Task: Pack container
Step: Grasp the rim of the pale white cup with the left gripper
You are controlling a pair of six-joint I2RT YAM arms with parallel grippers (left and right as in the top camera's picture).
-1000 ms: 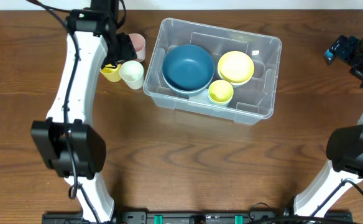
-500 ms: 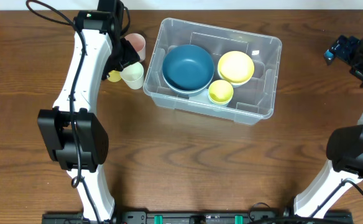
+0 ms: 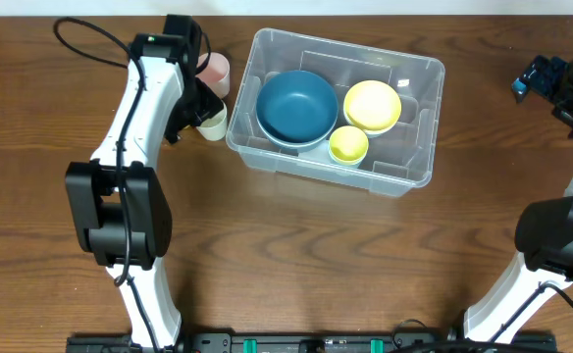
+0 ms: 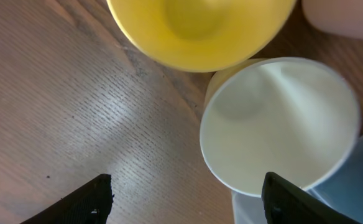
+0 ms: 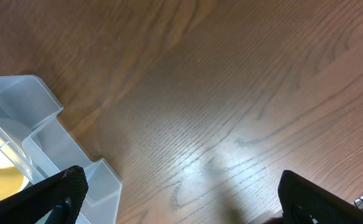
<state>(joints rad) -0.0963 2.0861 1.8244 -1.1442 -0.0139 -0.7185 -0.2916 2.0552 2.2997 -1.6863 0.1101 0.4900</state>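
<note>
My left gripper should move toward the cream cup's side (image 3: 211,132) (image 4: 209,148) before it closes. Bare wood is between my fingers, so they would miss the cup's side if I closed now.
The container (image 3: 416,127) is a large clear bin at the back middle of the table. It holds a blue bowl (image 3: 296,106), a yellow bowl (image 3: 372,105) and a small yellow cup (image 3: 348,144). My left gripper (image 3: 190,110) hangs open just left of the bin, over a cluster of cups. In the left wrist view its fingertips (image 4: 188,202) straddle bare wood, with a cream cup (image 4: 281,124) near the right finger and a yellow cup (image 4: 200,28) beyond. My right gripper (image 3: 544,78) is open far to the right of the bin, holding nothing (image 5: 181,199).
A pink cup (image 3: 215,69) stands behind the cream cup (image 3: 211,123), both close to the bin's left wall (image 4: 355,193). The bin's corner (image 5: 38,124) shows at the left of the right wrist view. Brown wooden table (image 3: 296,255) stretches toward the front.
My left arm has lowered its gripper over the cups; the yellow cup is now hidden under it in the overhead view. The right arm has not moved.
</note>
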